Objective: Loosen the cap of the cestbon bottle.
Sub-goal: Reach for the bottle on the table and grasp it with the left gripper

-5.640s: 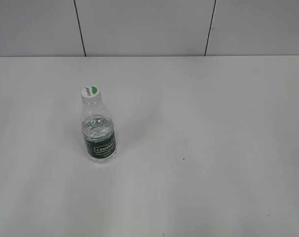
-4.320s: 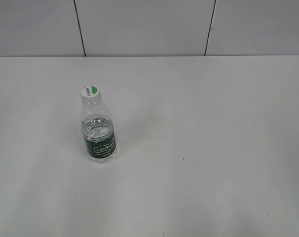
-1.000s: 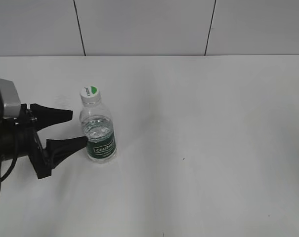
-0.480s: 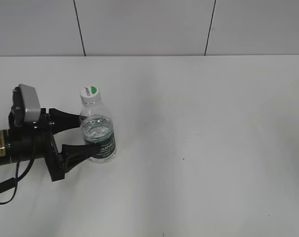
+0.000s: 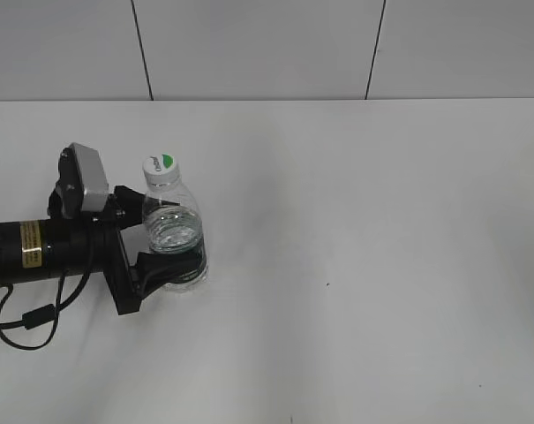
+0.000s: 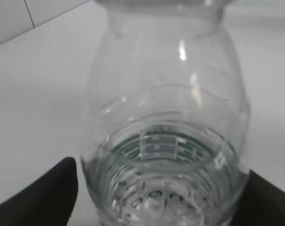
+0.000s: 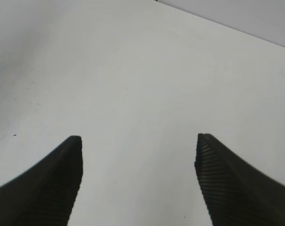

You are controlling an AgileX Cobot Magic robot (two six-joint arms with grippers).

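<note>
My left gripper should grasp the bottle by its lower body (image 5: 176, 243) next, so that the white cap (image 5: 159, 165) stays free for loosening.
The cestbon bottle (image 5: 175, 231) stands upright on the white table, clear with a dark green label band low down. Its white cap (image 5: 159, 165) with a green mark is on top. My left gripper (image 5: 172, 246) reaches in from the left, open, with one finger on each side of the bottle's lower body. In the left wrist view the bottle (image 6: 166, 122) fills the frame between the two dark fingertips (image 6: 161, 188), with a thin gap at the left finger; the cap is out of that view. My right gripper (image 7: 138, 138) is open and empty over bare table, and it does not show in the exterior view.
The white table (image 5: 355, 230) stretches to the right and front of the bottle. A grey panelled wall (image 5: 258, 49) rises behind its far edge. The left arm's black body and cable (image 5: 28, 309) lie at the left edge.
My left gripper came in from the left and slid forward until its open fingers straddle the bottle's lower body. The bottle stayed upright in place.
</note>
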